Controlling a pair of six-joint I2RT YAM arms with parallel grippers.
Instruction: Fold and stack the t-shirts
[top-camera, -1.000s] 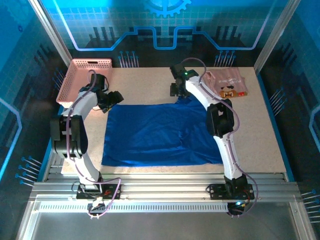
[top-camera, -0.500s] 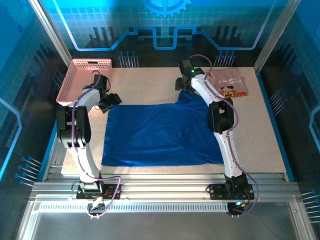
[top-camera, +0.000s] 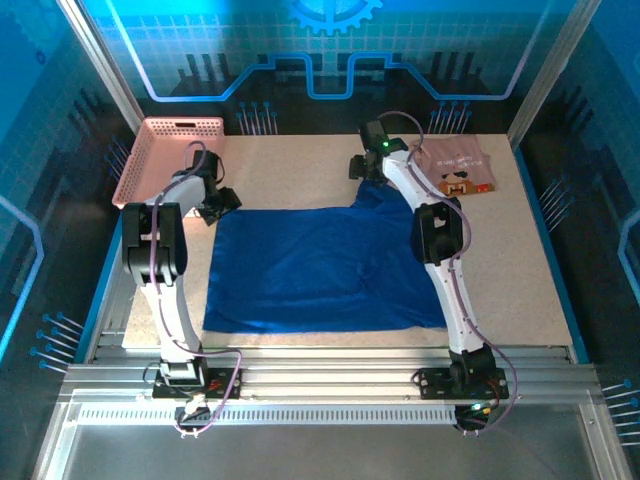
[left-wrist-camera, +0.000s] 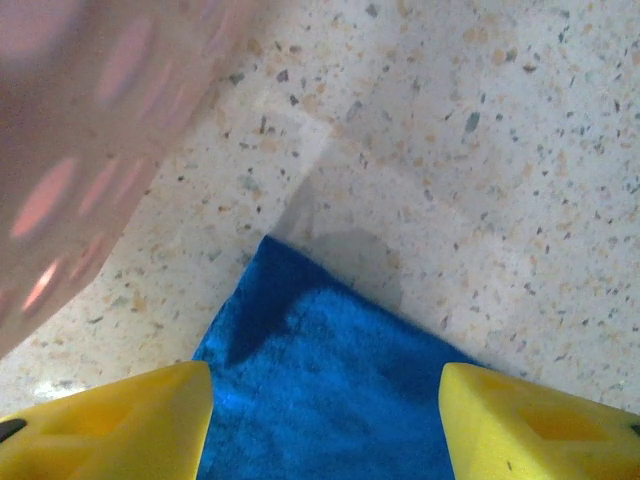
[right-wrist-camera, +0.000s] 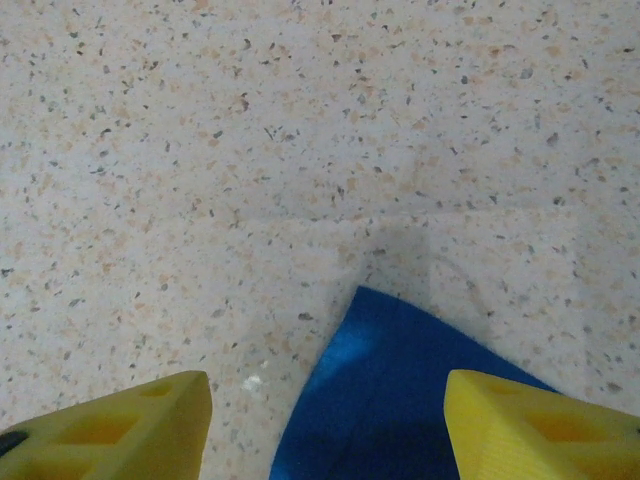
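Note:
The robot's right gripper should next grab the blue t-shirt's far corner (top-camera: 367, 186) (right-wrist-camera: 361, 345) nearest the pink t-shirt, to fold the far side of the blue t-shirt toward the robot.
The royal-blue t-shirt (top-camera: 320, 265) lies spread flat across the middle of the table. The pale pink t-shirt (top-camera: 455, 172), with its brown-orange print, lies folded at the back right. My left gripper (top-camera: 222, 200) hovers over the blue shirt's far left corner (left-wrist-camera: 330, 380), open, its yellow fingertips (left-wrist-camera: 110, 420) either side of the cloth. At the shirt's far right corner (right-wrist-camera: 400, 400), my right gripper (top-camera: 360, 170) is open too, and that corner reaches in between its fingertips (right-wrist-camera: 540, 425). Neither gripper holds anything.
A pink lattice basket (top-camera: 165, 158) stands at the back left, right beside my left gripper, and looms blurred in the left wrist view (left-wrist-camera: 90, 150). Bare speckled tabletop (top-camera: 290, 165) stretches behind the blue shirt. Metal rails (top-camera: 330, 375) run along the near edge.
The left arm has drawn in and its gripper has shifted slightly left toward the blue shirt's far left corner. The right gripper has moved a little right and back. The shirts have not moved.

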